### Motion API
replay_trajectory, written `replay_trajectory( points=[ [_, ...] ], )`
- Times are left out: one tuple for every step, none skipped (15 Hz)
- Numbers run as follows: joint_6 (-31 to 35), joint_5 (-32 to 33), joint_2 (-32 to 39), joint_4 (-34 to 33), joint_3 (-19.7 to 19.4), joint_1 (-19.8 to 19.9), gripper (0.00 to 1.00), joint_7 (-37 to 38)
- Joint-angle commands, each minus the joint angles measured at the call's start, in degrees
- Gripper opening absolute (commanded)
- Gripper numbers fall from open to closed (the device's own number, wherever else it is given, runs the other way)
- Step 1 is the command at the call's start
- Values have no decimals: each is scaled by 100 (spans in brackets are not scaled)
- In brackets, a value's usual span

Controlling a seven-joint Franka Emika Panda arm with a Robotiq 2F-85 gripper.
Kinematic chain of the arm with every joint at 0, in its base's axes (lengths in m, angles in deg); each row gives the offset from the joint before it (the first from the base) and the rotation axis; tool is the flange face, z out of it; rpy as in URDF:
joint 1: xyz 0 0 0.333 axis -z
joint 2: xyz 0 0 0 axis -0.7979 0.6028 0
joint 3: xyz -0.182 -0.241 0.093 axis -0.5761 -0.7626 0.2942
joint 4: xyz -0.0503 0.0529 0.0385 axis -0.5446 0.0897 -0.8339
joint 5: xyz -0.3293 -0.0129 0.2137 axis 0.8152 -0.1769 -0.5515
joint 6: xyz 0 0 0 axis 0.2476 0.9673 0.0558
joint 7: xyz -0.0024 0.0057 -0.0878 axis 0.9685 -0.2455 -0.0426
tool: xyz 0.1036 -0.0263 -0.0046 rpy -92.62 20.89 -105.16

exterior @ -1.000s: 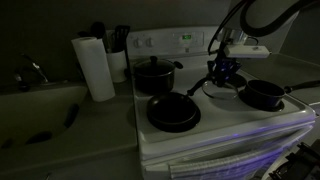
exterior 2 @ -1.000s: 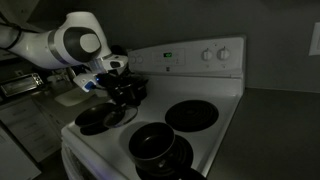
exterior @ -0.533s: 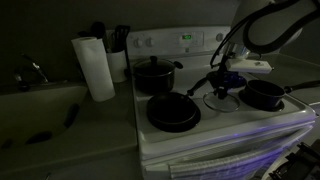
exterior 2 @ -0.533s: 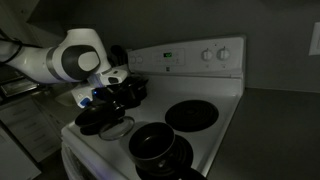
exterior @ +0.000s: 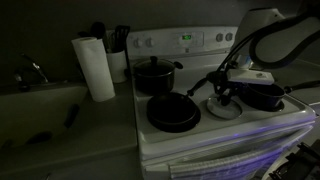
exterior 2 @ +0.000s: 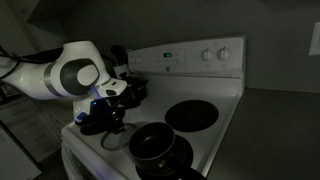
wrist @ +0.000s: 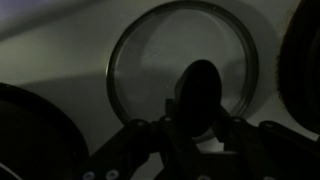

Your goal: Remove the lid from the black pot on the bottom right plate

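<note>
The small glass lid (exterior: 222, 109) is low over the white stove top, between the pan and pot, and would land flat there, so it is time to open my gripper.
My gripper (exterior: 225, 92) is shut on the dark knob of the small glass lid (exterior: 222, 109) and holds it low over the white stove top, between the frying pan and the small black pot (exterior: 263, 95). The pot stands uncovered on its front burner, which it partly hides. In the wrist view the lid's pale rim (wrist: 160, 60) rings the knob between my fingers (wrist: 200, 122). In an exterior view the gripper (exterior 2: 110, 117) holds the lid (exterior 2: 113, 137) beside the open pot (exterior 2: 152, 148).
A wide black frying pan (exterior: 173, 111) sits on the front burner beside the lid. A taller black pot (exterior: 155, 74) with its lid stands behind. A bare coil burner (exterior 2: 194, 114) is free. A paper towel roll (exterior: 96, 67) stands on the counter by the sink.
My gripper has carried the lid down and toward the stove's front, from just above the gap between the frying pan and the small pot to low between them.
</note>
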Motion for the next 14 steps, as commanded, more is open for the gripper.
replay_trajectory(
  points=[
    [210, 69, 52, 171, 39, 45, 12, 148],
    [228, 59, 74, 175, 39, 44, 12, 159],
    [239, 50, 76, 176, 38, 43, 12, 166],
    [190, 90, 41, 176, 36, 51, 61, 192],
    [105, 131, -16, 176, 30, 63, 65, 216],
    [-38, 128, -91, 165, 17, 68, 70, 190],
    [-244, 176, -203, 150, 16, 73, 77, 202],
    [-351, 157, -288, 148, 11, 67, 84, 112],
    [-440, 187, -405, 157, 18, 63, 92, 77],
    [-486, 209, -478, 153, 21, 66, 98, 43],
    [-504, 215, -569, 152, 22, 75, 100, 8],
    [-515, 210, -648, 145, 24, 85, 100, -29],
    [-582, 187, -732, 108, 25, 91, 100, -88],
    [-659, 183, -825, 84, 34, 97, 100, -137]
  ],
)
